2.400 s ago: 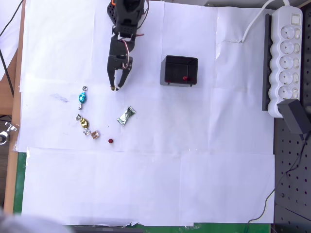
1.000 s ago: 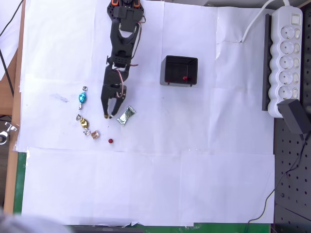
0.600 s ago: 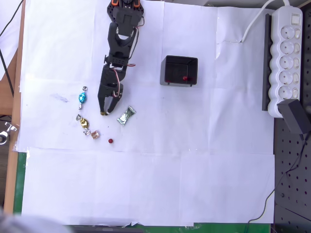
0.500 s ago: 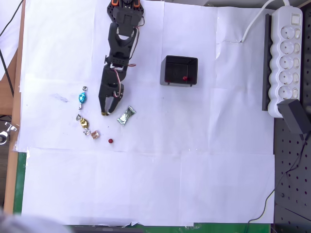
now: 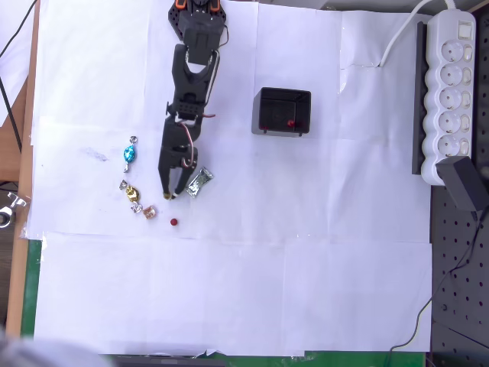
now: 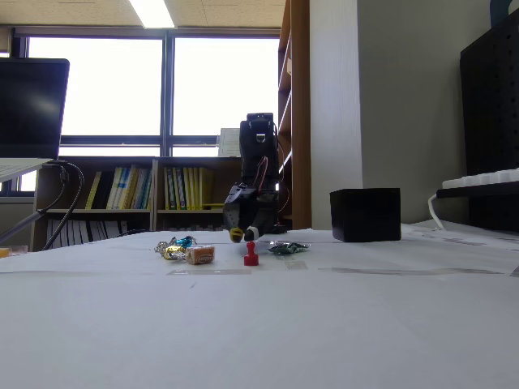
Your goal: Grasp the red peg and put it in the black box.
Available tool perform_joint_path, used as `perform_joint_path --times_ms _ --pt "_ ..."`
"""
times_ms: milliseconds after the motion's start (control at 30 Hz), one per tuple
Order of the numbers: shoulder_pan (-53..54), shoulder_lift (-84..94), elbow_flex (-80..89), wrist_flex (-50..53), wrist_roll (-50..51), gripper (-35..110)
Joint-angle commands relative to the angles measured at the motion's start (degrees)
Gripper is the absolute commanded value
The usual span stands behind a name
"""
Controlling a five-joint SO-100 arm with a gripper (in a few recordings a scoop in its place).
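I need to grab the red peg by its upright body [image 5: 174,222] with my gripper next. Then I can drop it into the black box [image 5: 283,112].
The red peg [image 5: 174,222] is a tiny dark red dot on the white paper; in the fixed view the peg [image 6: 250,256] stands upright near the candies. My gripper [image 5: 170,196] hangs at the end of the black arm, just above the peg in the overhead view and apart from it. Its fingers are slightly open, with nothing between them. In the fixed view the gripper [image 6: 244,234] sits low over the table behind the peg. The black box [image 5: 283,112] stands to the upper right, with small red things inside, and the box [image 6: 365,215] is at the right in the fixed view.
A silver-green candy [image 5: 199,182] lies right beside the gripper's right side. A pinkish-gold candy [image 5: 150,212], a gold candy [image 5: 131,191] and a blue candy [image 5: 128,154] lie to the left. A white power strip [image 5: 451,92] runs along the right edge.
The arm has stretched down the overhead picture, bringing the gripper from beside the blue candy to just above the red peg. Its fingers look closer together than before.
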Motion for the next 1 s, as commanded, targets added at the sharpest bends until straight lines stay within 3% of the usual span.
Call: perform_joint_path --times_ms 0,367,967 --pt "0.35 0.0 3.96 -0.79 -1.05 5" --pt "-0.53 2.64 10.11 3.16 -1.05 14" --pt "-0.35 4.66 12.57 3.6 -0.18 14"
